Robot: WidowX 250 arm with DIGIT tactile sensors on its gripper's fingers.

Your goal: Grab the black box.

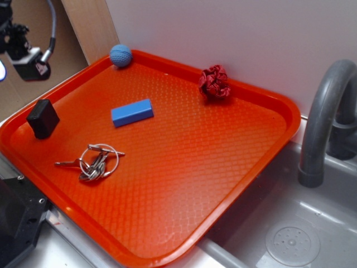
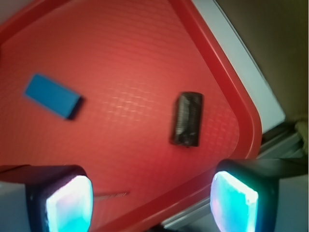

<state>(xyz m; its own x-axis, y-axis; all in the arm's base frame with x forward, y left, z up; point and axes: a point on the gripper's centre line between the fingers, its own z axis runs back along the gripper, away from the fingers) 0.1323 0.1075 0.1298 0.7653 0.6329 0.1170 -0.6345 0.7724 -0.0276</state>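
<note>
The gripper takes hold of the black box across its long sides next, to grab it from the orange tray.
The black box stands on the orange tray close to its left rim. In the wrist view the black box lies ahead of and slightly right of the gap between the fingers. My gripper is open, its two glowing pads wide apart with nothing between them. From the exterior camera only part of the gripper shows at the top left, high above and behind the box, not touching it.
A blue rectangular block lies mid-tray, a blue ball at the far corner, a red scrunchie by the back rim. Keys on a ring sit near the front left. A sink with a grey faucet is on the right.
</note>
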